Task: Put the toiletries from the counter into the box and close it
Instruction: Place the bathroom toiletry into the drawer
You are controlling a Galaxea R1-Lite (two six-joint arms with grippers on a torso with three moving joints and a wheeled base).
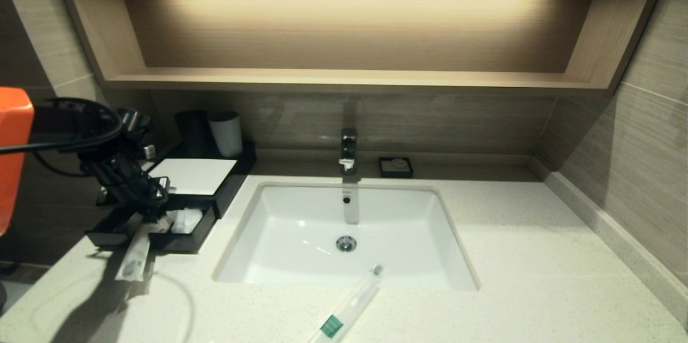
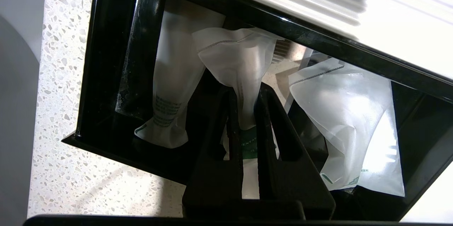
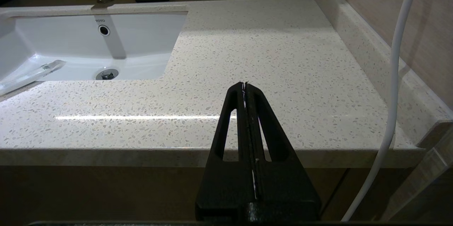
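Observation:
The left gripper needs to open now: the top of the green-banded sleeve (image 1: pixel 135 256) (image 2: pixel 238 60) is inside the drawer's rim, so the sleeve would rest with that end in the drawer and the other end sticking out over the front edge.
The black box (image 1: pixel 232 180) with its white top panel stands at the counter's (image 1: pixel 510 257) back left, its drawer (image 1: pixel 185 243) pulled out. My left gripper (image 1: pixel 149 207) (image 2: pixel 244 93) hangs over the drawer, shut on a clear sleeve with a green label band (image 2: pixel 249 140). That sleeve (image 1: pixel 133 256) droops over the drawer's front edge onto the counter. Pale sachets (image 2: pixel 348 112) lie in the drawer. A second green-banded toiletry (image 1: pixel 350 302) (image 3: pixel 30 76) lies across the sink's front rim. My right gripper (image 3: pixel 245 85) is shut and empty, off the counter's front edge.
The white sink (image 1: pixel 430 208) fills the counter's middle, with the faucet (image 1: pixel 348 148) and a small black soap dish (image 1: pixel 396 166) behind it. A black cup (image 1: pixel 192 130) and a white cup (image 1: pixel 226 133) stand behind the box. A white cable (image 3: pixel 393 77) hangs beside the right gripper.

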